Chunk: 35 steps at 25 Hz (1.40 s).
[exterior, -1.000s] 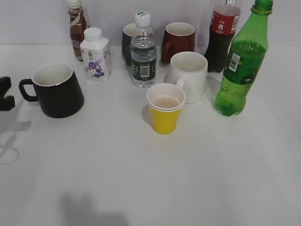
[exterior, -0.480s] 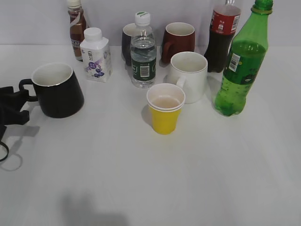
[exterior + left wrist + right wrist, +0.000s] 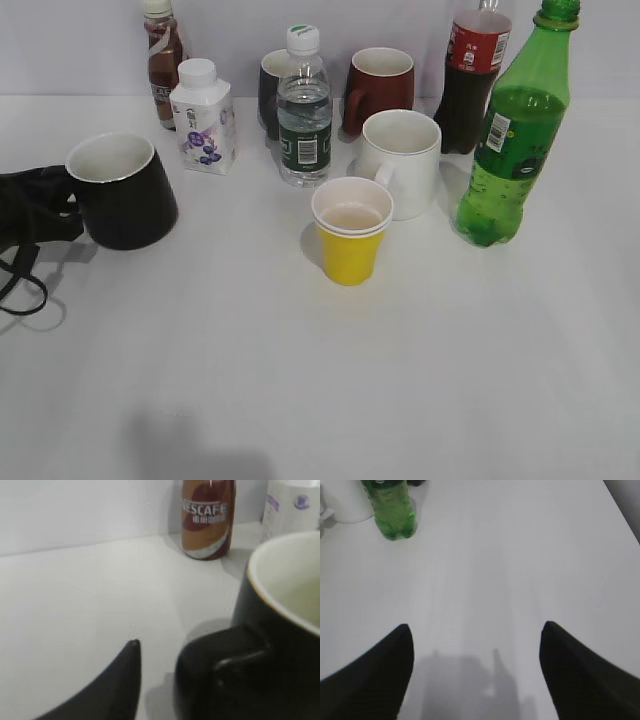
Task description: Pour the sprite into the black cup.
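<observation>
I need to pour the sprite next, so I should grab it around its middle (image 3: 517,130) with my right gripper. The bottle (image 3: 515,135) stands tall and slim between its base and its cap.
The sprite (image 3: 515,130), a tall green bottle, stands upright at the right rear; its base shows in the right wrist view (image 3: 390,507). The black cup (image 3: 120,190) stands at the left with its handle pointing left. It fills the right of the left wrist view (image 3: 280,630). My left gripper (image 3: 40,205) is open at the cup's handle. One finger (image 3: 115,685) shows just left of the handle with a gap between them, and the other finger is hidden. My right gripper (image 3: 476,630) is open and empty over bare table, well short of the sprite.
A yellow paper cup (image 3: 350,235) and a white mug (image 3: 402,160) stand in the middle. Behind them are a water bottle (image 3: 304,110), a dark mug (image 3: 272,85), a dark red mug (image 3: 380,85), a cola bottle (image 3: 472,75), a milk carton (image 3: 204,118) and a Nescafe bottle (image 3: 163,60).
My left gripper has moved right from the table's left edge up to the black cup's handle. Nothing else has moved.
</observation>
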{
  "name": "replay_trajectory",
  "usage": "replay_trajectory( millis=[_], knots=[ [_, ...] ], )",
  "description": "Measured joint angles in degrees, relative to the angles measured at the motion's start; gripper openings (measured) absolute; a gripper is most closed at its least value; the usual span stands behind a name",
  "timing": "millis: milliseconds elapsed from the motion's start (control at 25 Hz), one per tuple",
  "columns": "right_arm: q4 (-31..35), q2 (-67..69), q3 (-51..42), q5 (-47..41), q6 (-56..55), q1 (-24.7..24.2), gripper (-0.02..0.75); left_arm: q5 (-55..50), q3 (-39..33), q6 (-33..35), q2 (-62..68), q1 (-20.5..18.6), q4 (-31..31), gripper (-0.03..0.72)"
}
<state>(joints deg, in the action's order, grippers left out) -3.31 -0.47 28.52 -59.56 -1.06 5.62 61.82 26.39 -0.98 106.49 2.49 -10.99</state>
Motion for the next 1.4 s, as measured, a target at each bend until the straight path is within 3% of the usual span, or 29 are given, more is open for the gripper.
replay_trajectory(
  millis=[240, 520, 680, 1000, 1120, 1240, 1400],
  knots=[
    [1.09, 0.00, 0.00, 0.00, 0.00, 0.00, 0.587, -0.67, 3.10, 0.20, 0.64, 0.00, -0.97, 0.057],
    [4.89, 0.41, 0.81, 2.44, 1.66, 0.00, 0.587, -2.17, 3.32, 0.54, -0.95, -0.19, -4.91, 0.047],
    [5.17, 6.17, 1.43, 19.89, 3.84, 0.00, 0.587, -4.55, 3.32, 0.98, -5.58, -0.19, -5.83, 0.046],
    [5.51, 33.51, 1.73, 67.42, 7.49, 0.00, 0.587, -8.37, 3.27, 0.04, -14.41, -0.19, -6.06, 0.046],
    [5.51, 44.17, 1.73, 78.21, 5.03, 0.00, 0.587, -9.56, 3.27, -1.31, -16.21, -0.19, -6.19, 0.046],
    [4.92, 53.80, 0.97, 82.35, 0.65, 0.00, 0.587, -9.89, 3.27, -1.76, -17.11, -0.19, -6.61, 0.046],
    [4.20, 62.62, -5.65, 92.24, -6.76, 2.84, 0.579, -9.97, 3.27, -1.93, -17.37, -0.19, -6.68, 0.046]
  ],
)
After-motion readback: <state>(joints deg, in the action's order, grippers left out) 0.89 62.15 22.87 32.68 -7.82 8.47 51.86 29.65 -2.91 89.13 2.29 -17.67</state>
